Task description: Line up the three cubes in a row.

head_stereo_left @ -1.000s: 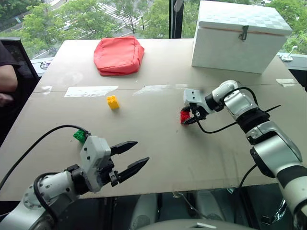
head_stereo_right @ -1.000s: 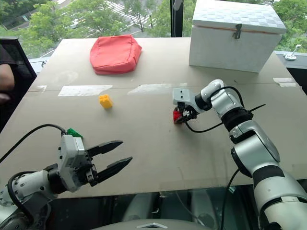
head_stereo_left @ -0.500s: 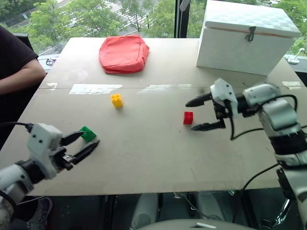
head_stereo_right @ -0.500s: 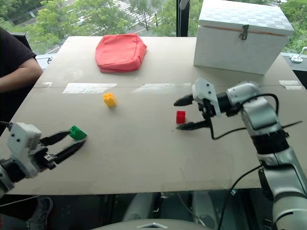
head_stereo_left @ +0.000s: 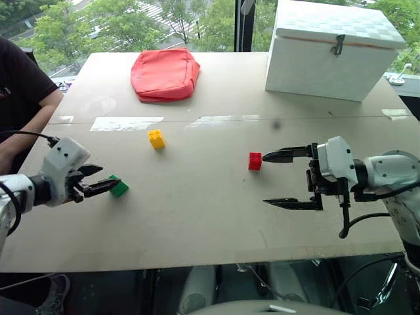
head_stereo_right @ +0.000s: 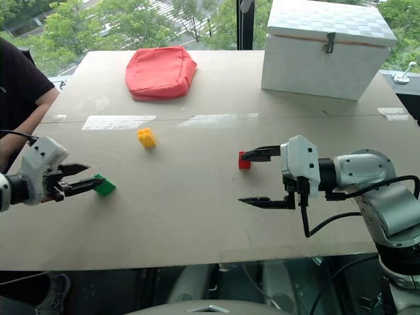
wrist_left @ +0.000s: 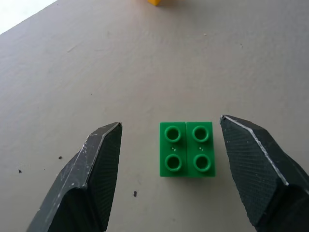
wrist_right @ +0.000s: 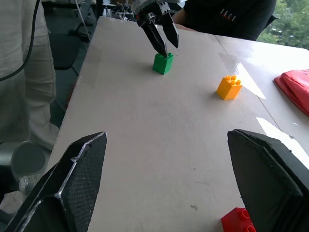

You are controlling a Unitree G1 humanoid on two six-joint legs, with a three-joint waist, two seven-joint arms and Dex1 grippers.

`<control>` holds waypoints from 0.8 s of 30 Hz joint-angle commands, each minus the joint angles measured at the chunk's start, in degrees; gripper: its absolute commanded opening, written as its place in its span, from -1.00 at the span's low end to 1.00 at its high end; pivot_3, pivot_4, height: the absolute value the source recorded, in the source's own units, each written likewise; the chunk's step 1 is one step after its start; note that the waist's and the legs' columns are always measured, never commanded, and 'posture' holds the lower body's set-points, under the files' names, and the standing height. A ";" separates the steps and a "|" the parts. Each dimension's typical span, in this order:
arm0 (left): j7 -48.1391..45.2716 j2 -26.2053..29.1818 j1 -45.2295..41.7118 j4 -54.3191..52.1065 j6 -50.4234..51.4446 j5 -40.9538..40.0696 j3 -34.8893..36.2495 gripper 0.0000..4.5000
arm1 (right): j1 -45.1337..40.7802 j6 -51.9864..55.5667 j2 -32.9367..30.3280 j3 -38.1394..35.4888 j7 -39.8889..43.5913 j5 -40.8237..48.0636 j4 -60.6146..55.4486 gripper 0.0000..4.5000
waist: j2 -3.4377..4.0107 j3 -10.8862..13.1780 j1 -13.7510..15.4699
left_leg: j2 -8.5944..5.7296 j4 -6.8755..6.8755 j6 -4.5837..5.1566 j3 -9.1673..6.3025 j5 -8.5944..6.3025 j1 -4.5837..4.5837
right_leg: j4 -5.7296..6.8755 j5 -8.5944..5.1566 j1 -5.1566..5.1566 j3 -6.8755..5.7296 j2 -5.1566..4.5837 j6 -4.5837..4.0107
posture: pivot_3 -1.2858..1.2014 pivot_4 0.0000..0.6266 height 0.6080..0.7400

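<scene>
My left gripper needs to go lower before it closes on the cube, because its fingers are still above the green cube [wrist_left: 187, 148].
The green cube [wrist_left: 187, 148] lies on the table between the fingers [wrist_left: 91, 169] of my left gripper [head_stereo_left: 105, 178], which is open, with a gap on each side of the cube. The red cube [head_stereo_left: 255, 161] sits near the table's middle. My right gripper [head_stereo_left: 264, 179] is wide open on its right, its far fingertip just beside the cube and holding nothing. The yellow cube [head_stereo_left: 156, 138] stands farther back, between the two others. In the right wrist view the green cube [wrist_right: 163, 63], yellow cube [wrist_right: 229, 87] and red cube [wrist_right: 239, 221] all show.
A red cushion [head_stereo_left: 164, 74] lies at the back left and a white box [head_stereo_left: 335, 49] with a latch stands at the back right. A person's arm [head_stereo_left: 23, 92] rests by the table's left edge. The table's near edge [head_stereo_left: 210, 266] runs just below both grippers.
My right gripper let go of the red cube, opened wide and drew back toward the near edge. My left arm swung out to the left, its fingers now around the green cube.
</scene>
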 commanded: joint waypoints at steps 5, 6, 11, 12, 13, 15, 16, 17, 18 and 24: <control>-4.24 0.71 -6.55 5.44 0.22 4.50 -7.49 0.47 | 1.40 0.72 -0.34 -0.19 -5.66 1.68 -4.77 0.82 | -0.01 -0.01 -0.17 | 0.02 0.02 0.01 0.08 0.00 0.04 | 0.02 -0.03 0.00 0.08 0.01 0.05 | 0.03 -0.52 1.00; -4.68 0.63 -7.00 5.96 0.27 4.85 -8.12 0.47 | 1.48 0.71 -0.48 -0.11 -5.97 1.68 -4.89 0.82 | 0.00 -0.01 -0.16 | 0.03 0.03 0.01 0.09 0.00 0.05 | 0.04 -0.03 0.00 0.08 0.02 0.05 | 0.03 -0.52 1.00; -6.69 0.04 -8.21 6.56 -0.49 5.30 -9.08 0.47 | 1.54 0.60 -1.24 0.12 -7.00 1.55 -5.05 0.82 | -0.01 0.00 -0.61 | 0.05 0.02 0.01 0.10 0.00 0.07 | 0.06 -0.02 0.00 0.09 0.04 0.04 | 0.03 -0.52 1.00; -6.59 -0.09 -8.82 6.99 -0.67 5.35 -8.76 0.47 | 1.55 0.57 -1.36 0.11 -7.12 1.65 -5.07 0.82 | -0.06 0.02 -0.64 | 0.06 0.03 0.01 0.09 0.00 0.04 | 0.06 -0.02 -0.01 0.08 0.05 0.04 | 0.03 -0.52 1.00; -6.58 -0.31 -9.55 7.64 -0.75 5.19 -8.28 0.47 | 1.50 0.56 -1.43 0.19 -7.29 1.70 -5.07 0.82 | -0.12 0.01 -0.64 | 0.06 0.03 0.01 0.07 0.00 0.03 | 0.06 -0.02 -0.02 0.06 0.05 0.04 | 0.03 -0.52 1.00; -6.75 -0.73 -10.59 9.08 -1.90 4.84 -6.83 0.47 | 1.54 0.48 -1.52 0.42 -7.66 1.65 -5.06 0.82 | -0.15 0.00 -0.60 | 0.07 0.04 0.01 0.05 0.00 0.02 | 0.05 -0.01 -0.01 0.04 0.05 0.03 | 0.03 -0.52 1.00; -7.25 -1.09 -10.80 9.31 -2.25 4.02 -5.71 0.47 | 1.62 0.39 -1.57 0.58 -7.80 1.61 -5.06 0.82 | -0.16 0.00 -0.56 | 0.06 0.04 0.01 0.05 0.00 0.01 | 0.05 -0.01 -0.01 0.04 0.05 0.04 | 0.03 -0.52 1.00; -7.55 -1.37 -10.94 9.48 -2.15 3.37 -4.74 0.47 | 1.63 0.31 -1.59 0.72 -7.91 1.59 -4.99 0.82 | -0.16 0.00 -0.56 | 0.06 0.05 0.01 0.05 0.00 0.01 | 0.05 -0.01 -0.01 0.04 0.05 0.04 | 0.03 -0.52 1.00; -8.25 -1.37 -10.46 9.47 -2.81 3.10 -3.95 0.47 | 1.63 0.27 -1.60 0.82 -7.97 1.63 -4.93 0.82 | -0.15 0.00 -0.59 | 0.06 0.05 0.01 0.05 0.00 0.01 | 0.05 -0.01 -0.01 0.04 0.04 0.04 | 0.03 -0.52 1.00; -8.80 -2.55 -5.44 8.31 -3.30 2.94 -0.97 0.47 | 0.75 -0.18 -1.39 1.61 -7.76 1.56 -3.84 0.82 | -0.15 0.00 -0.94 | 0.06 0.06 0.01 0.08 0.00 0.02 | 0.05 0.00 -0.01 0.07 0.02 0.03 | 0.03 -0.52 1.00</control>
